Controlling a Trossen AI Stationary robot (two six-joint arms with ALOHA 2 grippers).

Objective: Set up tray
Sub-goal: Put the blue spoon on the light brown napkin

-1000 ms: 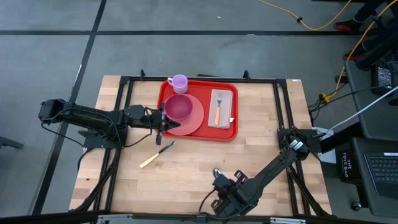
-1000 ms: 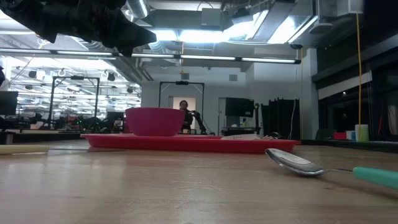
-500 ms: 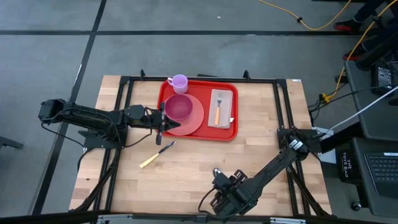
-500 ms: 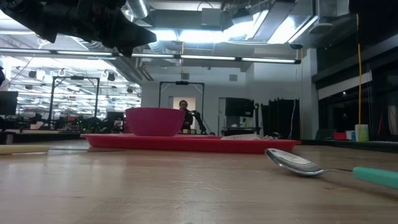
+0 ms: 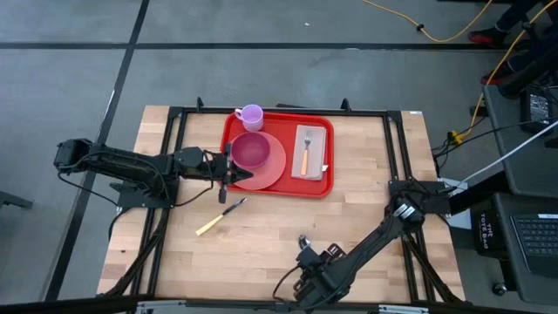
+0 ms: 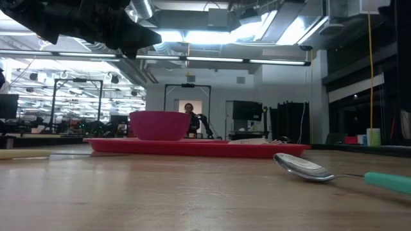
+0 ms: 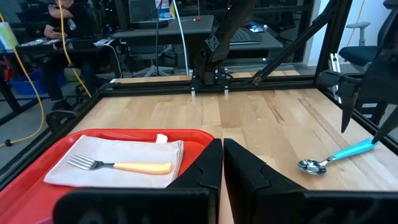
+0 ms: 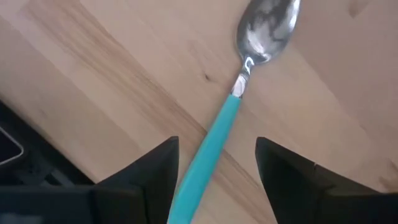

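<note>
My right gripper will next grab the spoon by its teal handle, to add it to the red tray's setting.
The red tray lies at the table's far middle. It holds a pink plate with a magenta bowl, a purple cup and a fork on a napkin. A spoon with a teal handle lies flat on the wood near the front edge. My right gripper is open, one finger on either side of the handle. My left gripper is shut and hangs over the tray's left rim beside the plate.
A knife with a yellow handle lies on the wood in front of the tray's left corner. Black frame rails run along the table's sides. Bare wood lies between the tray and the spoon.
My right gripper has come down a little toward the spoon. The spoon lies where it was.
</note>
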